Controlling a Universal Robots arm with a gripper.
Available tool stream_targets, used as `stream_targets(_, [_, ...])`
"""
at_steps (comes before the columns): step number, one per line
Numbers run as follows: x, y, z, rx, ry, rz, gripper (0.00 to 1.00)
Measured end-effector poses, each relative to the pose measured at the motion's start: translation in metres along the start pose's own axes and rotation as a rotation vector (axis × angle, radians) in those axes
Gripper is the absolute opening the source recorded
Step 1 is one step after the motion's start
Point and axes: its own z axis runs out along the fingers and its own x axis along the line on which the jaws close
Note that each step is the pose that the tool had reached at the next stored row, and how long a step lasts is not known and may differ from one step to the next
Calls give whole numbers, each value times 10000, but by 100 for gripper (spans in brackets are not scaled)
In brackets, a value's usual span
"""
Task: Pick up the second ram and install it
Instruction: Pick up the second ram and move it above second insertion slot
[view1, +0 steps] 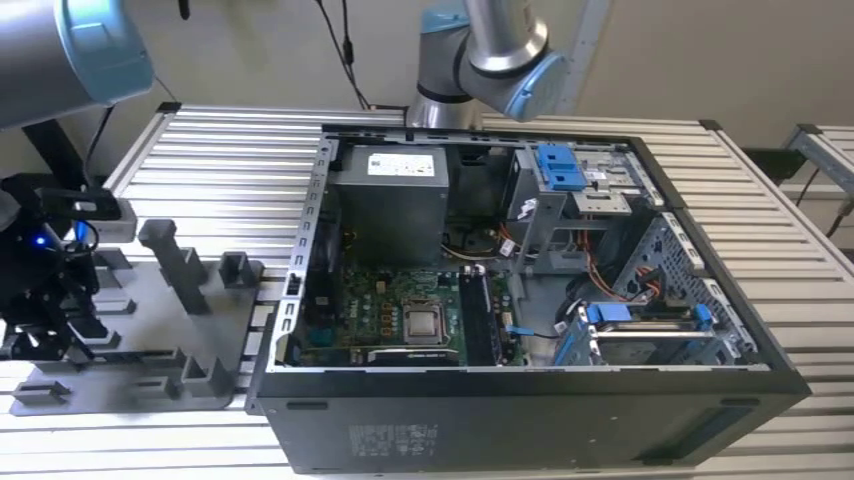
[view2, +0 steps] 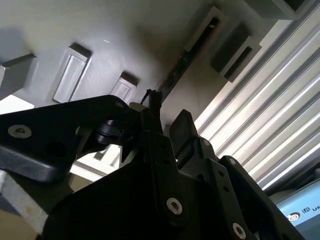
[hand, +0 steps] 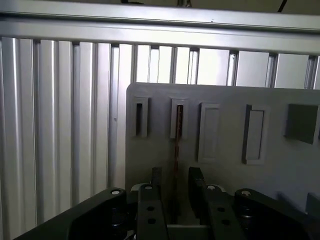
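My gripper grabs the ram by its bare part outside the slot (hand: 175, 200) next, because the sides of the slot hug one end of the ram.
The second ram (hand: 178, 131) is a thin dark stick standing on edge in a slot of the grey holder plate (hand: 225, 100). In the second wrist view the ram (view2: 187, 55) runs as a dark strip from its slot toward my fingers. My gripper (hand: 175, 187) is open, one black finger on each side of the stick's near end, with small gaps showing. In the exterior view my gripper (view1: 60, 325) hangs low over the grey holder plate (view1: 147, 340), at that view's left.
An open black computer case (view1: 534, 400) lies on the slatted metal table (view1: 227, 150), with a green motherboard (view1: 387, 310) inside, a grey power supply (view1: 387, 200) and blue drive clips (view1: 561, 170). Upright grey posts (view1: 174, 260) rise from the holder plate.
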Motion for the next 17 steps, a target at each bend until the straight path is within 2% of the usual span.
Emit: stream_targets(17, [-2, -13, 176, 8, -3, -64, 36])
